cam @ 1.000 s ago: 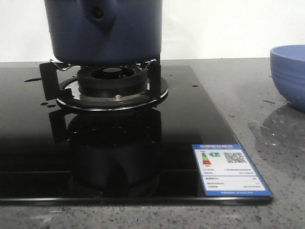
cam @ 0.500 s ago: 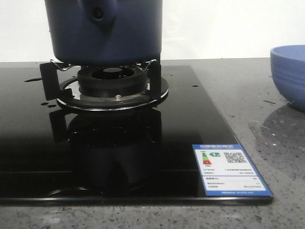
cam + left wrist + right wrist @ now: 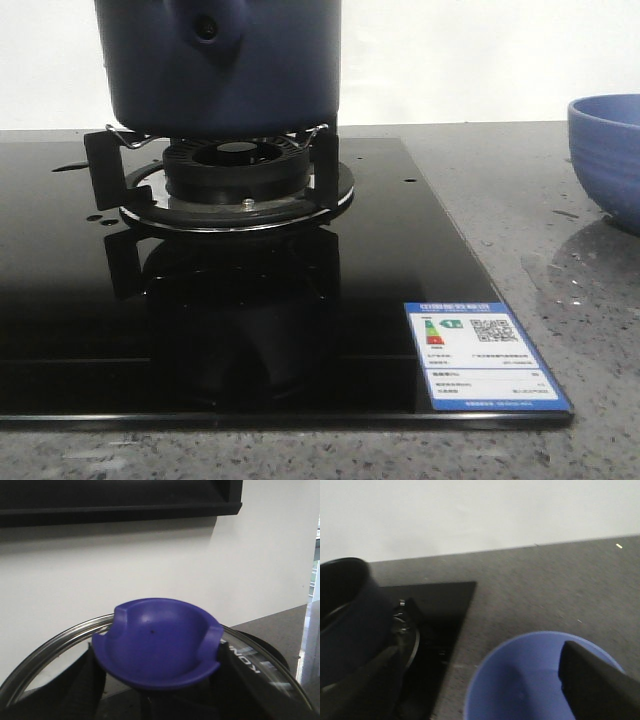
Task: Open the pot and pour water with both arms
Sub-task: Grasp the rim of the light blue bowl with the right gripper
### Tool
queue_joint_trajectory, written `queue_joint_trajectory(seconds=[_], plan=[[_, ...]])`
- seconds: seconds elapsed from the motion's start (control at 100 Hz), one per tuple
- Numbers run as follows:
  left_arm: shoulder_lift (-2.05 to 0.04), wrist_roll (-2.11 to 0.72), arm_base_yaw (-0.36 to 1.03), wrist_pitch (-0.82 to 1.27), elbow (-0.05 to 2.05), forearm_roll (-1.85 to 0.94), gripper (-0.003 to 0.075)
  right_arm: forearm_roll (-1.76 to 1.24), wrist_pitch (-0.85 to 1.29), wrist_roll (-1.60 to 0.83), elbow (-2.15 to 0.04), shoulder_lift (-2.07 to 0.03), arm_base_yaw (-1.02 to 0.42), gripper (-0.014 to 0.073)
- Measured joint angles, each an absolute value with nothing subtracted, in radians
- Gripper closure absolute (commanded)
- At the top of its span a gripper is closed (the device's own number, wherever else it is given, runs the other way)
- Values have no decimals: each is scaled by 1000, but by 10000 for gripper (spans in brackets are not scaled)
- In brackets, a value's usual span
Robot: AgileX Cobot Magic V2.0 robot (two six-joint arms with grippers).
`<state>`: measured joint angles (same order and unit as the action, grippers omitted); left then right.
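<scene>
I should pinch the blue bowl by its thin rim [image 3: 605, 653] with my right gripper next, because the bowl's round opening is wider than my fingers can open.
The dark navy pot [image 3: 220, 65] stands on the gas burner [image 3: 236, 170], its handle stub facing the front camera. In the right wrist view the pot [image 3: 350, 630] shows a dark open mouth with no lid on it. My left gripper [image 3: 155, 700] is shut on the blue knob [image 3: 160, 645] of the glass lid [image 3: 50, 640], which it holds up in front of the white wall. My right gripper [image 3: 480, 672] hangs open over the lighter blue bowl [image 3: 530, 680], beside the pot. Some water is visible on the hob and the counter. Neither gripper shows in the front view.
The black glass hob [image 3: 380, 260] carries a blue energy label [image 3: 485, 355] at its front right corner. The blue ribbed bowl [image 3: 610, 165] rests on the grey speckled counter [image 3: 560, 270] to the right of the hob. A white wall is behind.
</scene>
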<state>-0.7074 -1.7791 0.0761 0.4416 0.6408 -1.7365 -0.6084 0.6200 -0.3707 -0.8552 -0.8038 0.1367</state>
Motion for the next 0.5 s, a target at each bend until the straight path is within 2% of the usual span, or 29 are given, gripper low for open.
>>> queue_joint_trajectory(seconds=[0.09, 0.22, 0.37, 0.5], plan=[[-702, -1779, 107, 425, 641, -1740, 353, -393, 748, -169, -936, -863, 176, 18], [-702, -1779, 140, 409, 641, -1742, 353, -161, 876, 0, -1002, -947, 192, 37], [-702, -1779, 177, 371, 641, -1744, 353, -108, 928, 66, -1012, -1021, 192, 121], [-702, -1779, 195, 325, 641, -1748, 353, -106, 958, 77, -1012, -1093, 192, 123]])
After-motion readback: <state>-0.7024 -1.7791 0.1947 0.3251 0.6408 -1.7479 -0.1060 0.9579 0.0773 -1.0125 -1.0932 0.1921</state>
